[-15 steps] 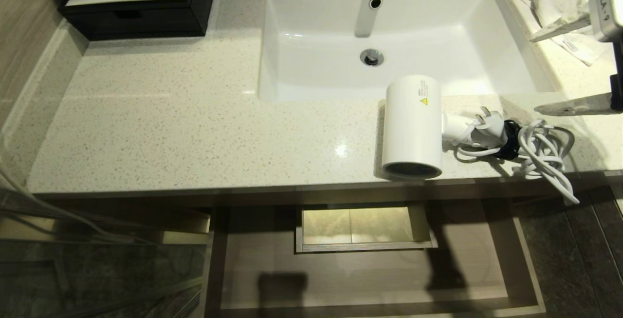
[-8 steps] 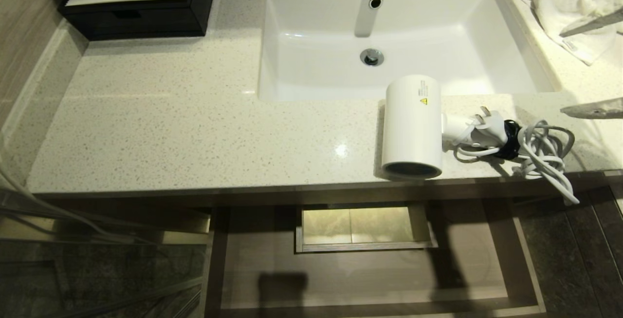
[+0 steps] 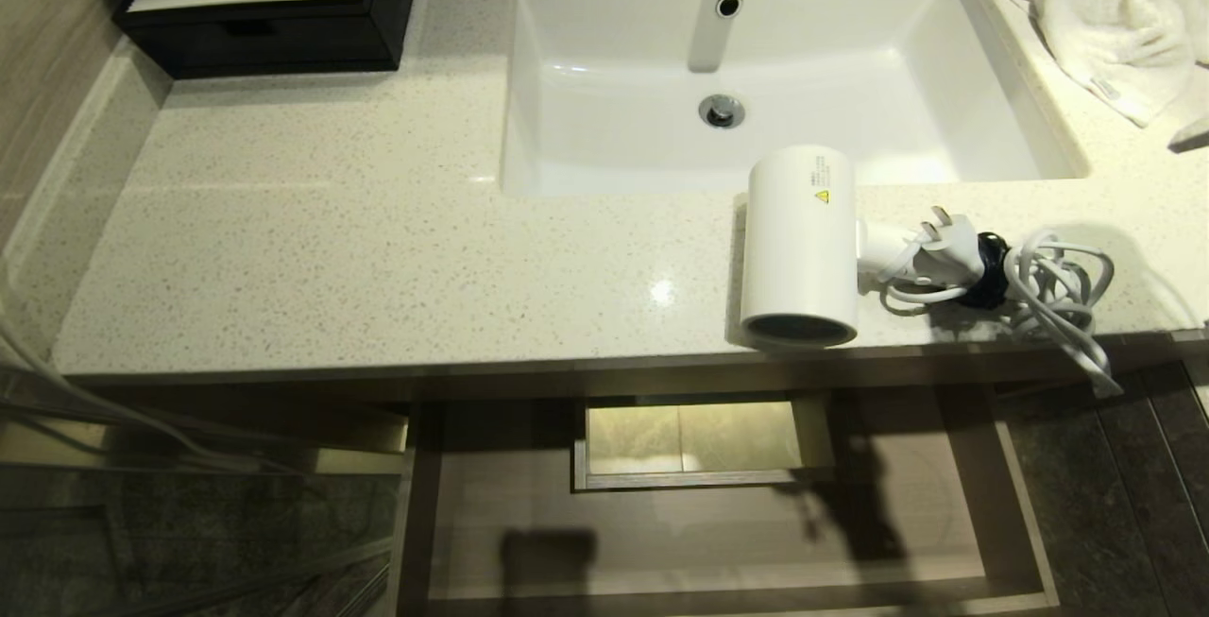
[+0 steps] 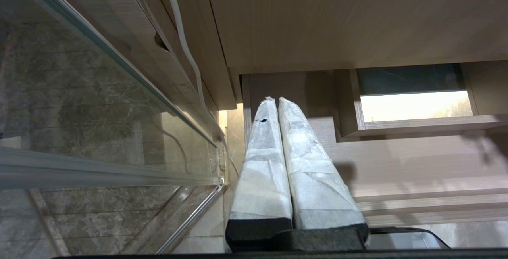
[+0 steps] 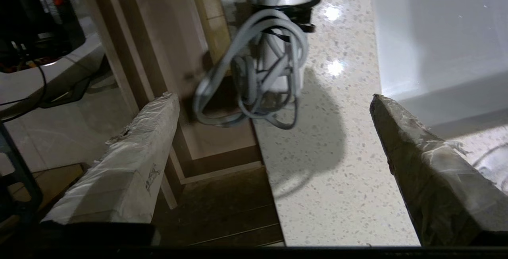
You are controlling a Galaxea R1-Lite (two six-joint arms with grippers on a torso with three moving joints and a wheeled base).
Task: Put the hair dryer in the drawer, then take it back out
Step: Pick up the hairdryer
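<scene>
My right gripper grabs the hair dryer by its handle [image 3: 886, 247] next, to put it away in the open drawer [image 3: 661, 541].
The white hair dryer [image 3: 801, 239] lies on the speckled countertop [image 3: 331, 248] near its front edge, grille end toward me, with its bundled cord [image 3: 1048, 286] to its right and one loop hanging over the edge. Below, the wide drawer [image 3: 661, 541] stands pulled out with nothing in it, its boxed cut-out [image 3: 704, 442] at the middle back. My right gripper [image 5: 273, 97] hovers open over the counter's right end, apart from the cord [image 5: 254, 76] ahead of it. My left gripper [image 4: 274, 99] is shut and parked low beside the drawer [image 4: 397, 164].
A white sink [image 3: 945, 154] lies behind the dryer. A white towel [image 3: 1115, 12] is heaped at the back right and a small black box [image 3: 264, 31] at the back left. A glass panel [image 3: 142, 504] stands left of the drawer.
The right gripper's fingers, seen at the head view's right edge before, have drawn away to the right and almost left that view. The hair dryer and drawer have not moved.
</scene>
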